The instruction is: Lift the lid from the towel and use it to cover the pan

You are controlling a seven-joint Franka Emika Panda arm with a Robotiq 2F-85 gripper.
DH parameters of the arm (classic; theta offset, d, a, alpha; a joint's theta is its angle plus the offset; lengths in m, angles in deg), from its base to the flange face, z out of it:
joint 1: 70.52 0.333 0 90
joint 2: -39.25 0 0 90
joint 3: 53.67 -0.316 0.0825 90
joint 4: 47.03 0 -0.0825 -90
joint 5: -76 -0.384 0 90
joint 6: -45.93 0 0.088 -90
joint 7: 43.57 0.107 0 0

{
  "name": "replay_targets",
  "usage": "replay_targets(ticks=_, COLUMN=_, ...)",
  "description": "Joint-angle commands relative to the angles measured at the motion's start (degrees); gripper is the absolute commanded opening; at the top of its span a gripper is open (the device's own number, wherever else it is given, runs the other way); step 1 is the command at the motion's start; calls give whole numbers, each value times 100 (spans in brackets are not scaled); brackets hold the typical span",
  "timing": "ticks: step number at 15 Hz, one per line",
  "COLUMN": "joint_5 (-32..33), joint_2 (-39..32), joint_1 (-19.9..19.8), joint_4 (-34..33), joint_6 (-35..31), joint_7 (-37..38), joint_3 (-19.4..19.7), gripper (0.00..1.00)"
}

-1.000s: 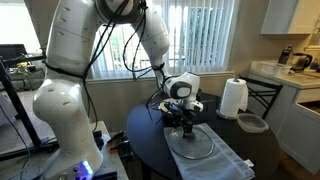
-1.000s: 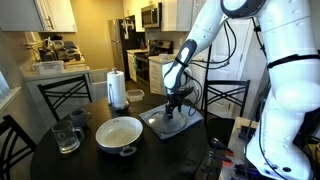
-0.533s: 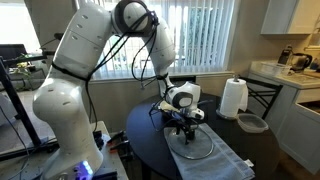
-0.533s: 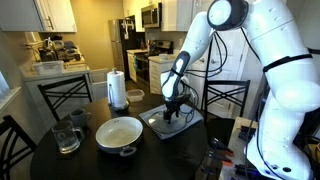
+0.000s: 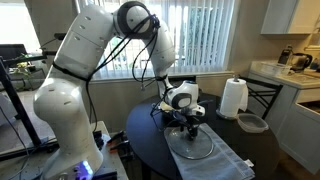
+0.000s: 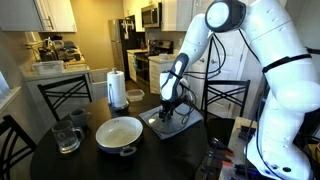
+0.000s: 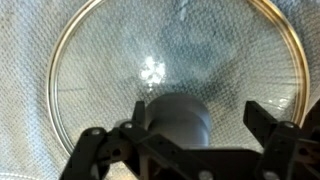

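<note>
My gripper grabs the glass lid by its dark central knob from above next, keeping the lid level and the lid's rim free to cover the pan.
The glass lid lies flat on the grey-blue towel on the round dark table; both exterior views show it. In the wrist view the lid fills the frame, with its dark knob low in the middle. My gripper is open and straddles the knob; the left finger is close against it and there is a gap on the right. The gripper stands right over the lid's centre. The pan sits beside the towel, pale inside and uncovered.
A white paper towel roll and a small grey dish stand at the table's far side. A glass mug is beside the pan. Chairs ring the table. A counter stands beyond it.
The arm's elbow swung over and the gripper settled a little lower around the knob. The lid, towel and pan have not moved.
</note>
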Motion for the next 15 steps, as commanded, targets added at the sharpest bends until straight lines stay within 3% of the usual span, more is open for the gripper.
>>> replay_targets(ticks=1, joint_5=14, joint_2=42, joint_1=96, joint_4=132, joint_6=-361, joint_7=20, joint_3=136, gripper=100)
replay_targets(ticks=7, joint_5=29, joint_2=52, joint_1=200, joint_4=183, joint_6=-530, joint_7=133, joint_3=405, gripper=100)
replay_targets(ticks=15, joint_5=-67, joint_2=61, joint_1=1, joint_4=120, joint_6=-488, joint_7=-81, joint_3=218, gripper=100)
